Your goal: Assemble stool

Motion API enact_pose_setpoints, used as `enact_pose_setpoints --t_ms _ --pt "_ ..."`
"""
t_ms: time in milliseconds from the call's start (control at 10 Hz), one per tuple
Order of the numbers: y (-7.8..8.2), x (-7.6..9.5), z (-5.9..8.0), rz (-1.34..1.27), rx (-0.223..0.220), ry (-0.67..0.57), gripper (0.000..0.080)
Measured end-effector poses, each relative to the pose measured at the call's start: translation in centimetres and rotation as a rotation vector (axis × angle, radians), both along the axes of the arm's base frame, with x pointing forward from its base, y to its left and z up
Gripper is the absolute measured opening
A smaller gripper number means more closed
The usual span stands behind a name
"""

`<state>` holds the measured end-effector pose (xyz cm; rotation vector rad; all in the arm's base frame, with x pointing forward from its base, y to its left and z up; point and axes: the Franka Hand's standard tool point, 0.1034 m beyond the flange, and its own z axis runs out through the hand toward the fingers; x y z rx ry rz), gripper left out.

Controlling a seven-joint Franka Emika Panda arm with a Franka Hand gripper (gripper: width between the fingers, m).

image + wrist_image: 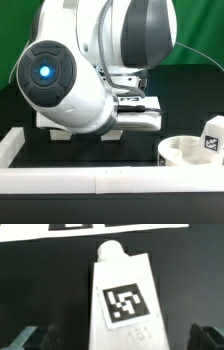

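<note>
Next, my gripper takes the stool leg by its wide end (130, 339), which leaves the leg's narrow rounded end free to fit into the seat disc.
In the wrist view a white stool leg (120, 291) lies on the black table with its tagged face up, marked 151. Its narrow rounded end points toward the marker board (100, 228). My gripper (122, 337) is open, with one dark finger on each side of the leg's wide end, and both fingers (36, 336) stand apart from it. In the exterior view the round seat disc (188, 152) sits at the right, with another tagged leg (211, 136) upright beside or on it. The arm (70, 85) hides the leg below in that view.
A long white rail (100, 180) runs along the near side of the table and turns back at the exterior view's left (12, 148). The arm's bulk fills the upper middle of that view.
</note>
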<state>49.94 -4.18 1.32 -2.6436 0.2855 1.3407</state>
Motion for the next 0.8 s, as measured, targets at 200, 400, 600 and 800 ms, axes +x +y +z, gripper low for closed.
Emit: enact_pose_setpoints --t_ms 200,400,600,800 --pt "0.0 0.0 0.0 0.0 0.0 0.001 0.0649" --pt "0.3 -1.3 -0.5 -0.024 -0.019 0.062 0.0649" --pt "0.2 -1.2 -0.6 -0.021 -0.018 0.058 0.0529" --pt "0.2 -1.3 -0.6 -0.021 -0.018 0.06 0.0382"
